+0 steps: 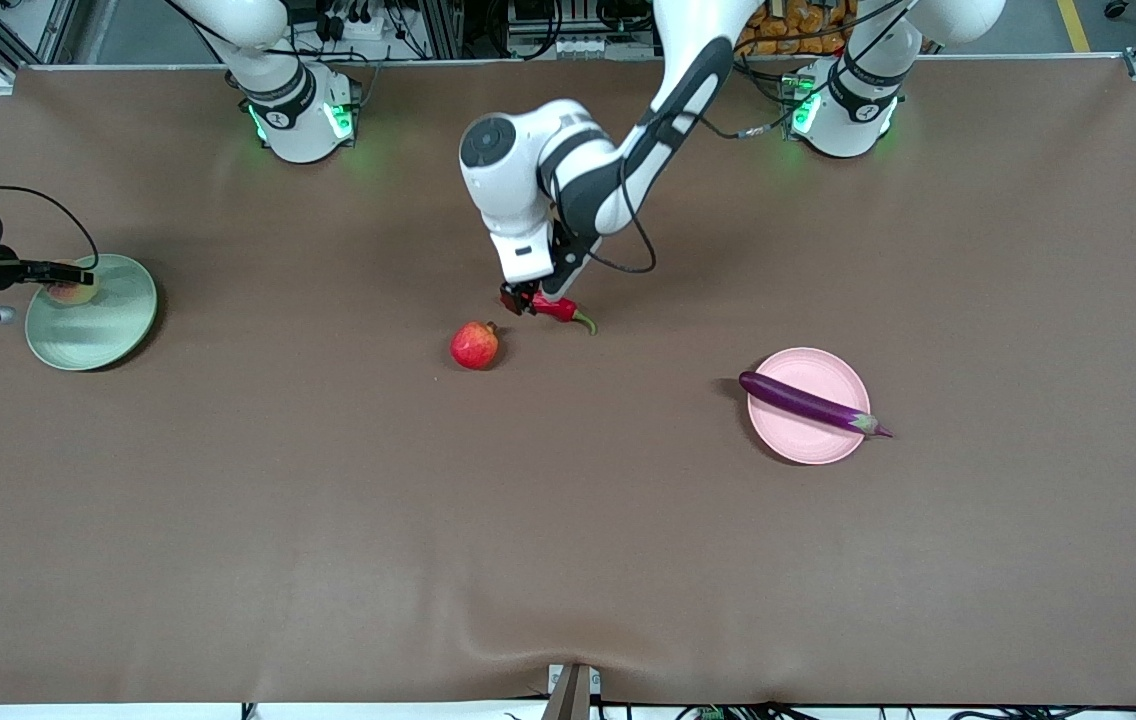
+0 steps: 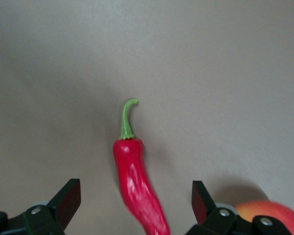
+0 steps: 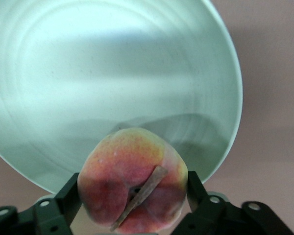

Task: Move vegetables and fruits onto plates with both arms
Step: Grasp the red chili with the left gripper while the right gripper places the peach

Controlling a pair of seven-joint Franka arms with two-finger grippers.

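Observation:
My left gripper's fingers still hang above the red chili pepper in the left wrist view, so it is too early to close. It lowers next.
The red chili pepper point(image 1: 560, 308) lies on the table mid-way along it, green stem pointing away from my left gripper point(image 1: 526, 299). In the left wrist view the chili point(image 2: 134, 181) sits between the gripper's point(image 2: 134, 196) wide-open fingers point(image 2: 68, 198), not gripped. The round red fruit point(image 1: 474, 345) lies beside it, nearer the front camera, and shows in the left wrist view point(image 2: 269, 215). My right gripper point(image 1: 63, 285) is shut on the peach point(image 3: 132, 181) over the pale green plate's point(image 1: 93, 335) rim point(image 3: 225, 73). The purple eggplant point(image 1: 808, 402) lies across the pale pink plate point(image 1: 808, 440).
The brown table top point(image 1: 568, 560) is bare nearer the front camera. The two arm bases with green lights point(image 1: 303, 115) stand along the table's back edge. A black cable point(image 1: 48, 205) loops above the right gripper.

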